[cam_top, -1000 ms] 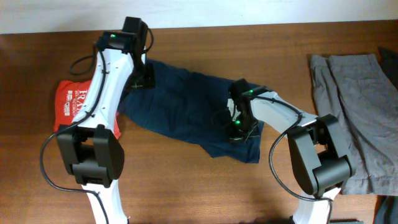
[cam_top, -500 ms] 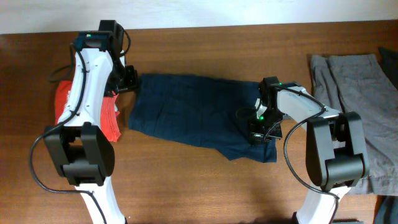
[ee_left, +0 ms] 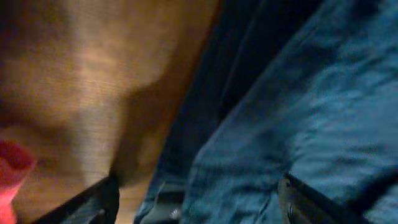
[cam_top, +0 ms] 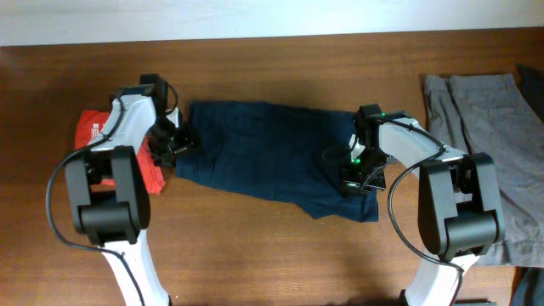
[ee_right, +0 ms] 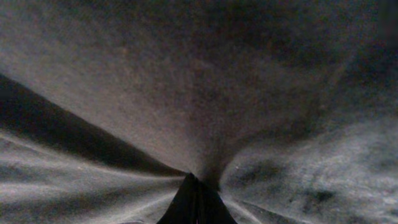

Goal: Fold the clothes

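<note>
Next, my left gripper picks up the navy shorts (cam_top: 263, 153) by the edge (cam_top: 184, 158) beside the red T-shirt to fold that edge over the rest.
The clothes in play are dark navy shorts (cam_top: 263, 153), spread out wide across the middle of the table. My left gripper (cam_top: 178, 140) hovers at their left edge, open. In the left wrist view its fingers (ee_left: 93, 205) stand far apart, with the left gripper (ee_left: 199, 211) over the navy shorts (ee_left: 298, 112) lying loose beneath. My right gripper (cam_top: 357, 178) sits on the shorts' right end. In the right wrist view the right gripper (ee_right: 196, 199) is shut, pinching a fold of the shorts (ee_right: 199, 81), which pucker toward it.
A red T-shirt (cam_top: 92, 127) with white print lies just left of the left gripper, and a corner of the red T-shirt (ee_left: 12, 165) shows in the left wrist view. Grey shorts (cam_top: 489, 144) lie at the far right edge. Bare wooden table (cam_top: 255, 255) runs along the front.
Both arms drew the navy shorts out wide. The left gripper then let go of the left edge, opened and shifted toward the front. The right gripper has stayed shut on the fabric.
</note>
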Controlling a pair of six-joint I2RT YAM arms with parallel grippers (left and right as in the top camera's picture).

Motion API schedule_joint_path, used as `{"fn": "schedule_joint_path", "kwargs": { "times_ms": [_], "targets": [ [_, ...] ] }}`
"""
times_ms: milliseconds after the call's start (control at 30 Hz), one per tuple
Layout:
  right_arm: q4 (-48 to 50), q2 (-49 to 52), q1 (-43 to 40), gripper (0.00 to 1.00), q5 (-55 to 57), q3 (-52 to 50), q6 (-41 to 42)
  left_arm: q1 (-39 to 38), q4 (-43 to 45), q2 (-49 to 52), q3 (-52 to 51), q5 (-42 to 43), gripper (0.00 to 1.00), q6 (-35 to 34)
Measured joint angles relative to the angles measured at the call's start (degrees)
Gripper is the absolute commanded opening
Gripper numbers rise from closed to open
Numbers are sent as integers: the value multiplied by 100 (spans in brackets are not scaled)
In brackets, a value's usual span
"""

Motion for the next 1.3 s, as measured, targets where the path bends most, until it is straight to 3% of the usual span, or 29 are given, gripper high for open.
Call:
{"fn": "schedule_joint_path", "kwargs": {
  "times_ms": [167, 233, 300, 367, 400, 433, 467, 667, 867, 1067, 1300],
  "targets": [
    [4, 0, 0, 4, 0, 0, 0, 81, 905, -216, -422, 942, 80, 35],
    [4, 0, 0, 4, 0, 0, -2, 81, 1119, -240, -522, 1250, 74, 46],
    [4, 0, 0, 4, 0, 0, 2, 81, 1237, -245, -573, 1453, 62, 50],
    [7, 0, 0, 4, 2, 0, 2, 81, 1364, -234, -645, 1611, 43, 98],
    [7, 0, 0, 4, 4, 0, 4, 81, 1401, -223, -671, 1676, 22, 98],
    [7, 0, -2, 4, 7, 0, 2, 81, 1443, -179, -713, 1794, 8, 92],
    [4, 0, -2, 4, 15, 0, 0, 85, 1447, -170, -717, 1845, 0, 74],
    [2, 0, -2, 4, 22, 0, 2, 122, 1309, -76, -734, 2048, 0, 114],
    [35, -70, -4, 4, -22, -48, -330, 356, -46, -76, -247, 1875, 0, 522],
    [37, -1137, -9, 5, -70, -146, -599, 415, -1646, -142, 1639, 706, 0, 1003],
    [35, -2411, -9, 4, -72, 92, -485, -232, -2109, -337, 2999, -356, 0, 1158]
  ]
}}
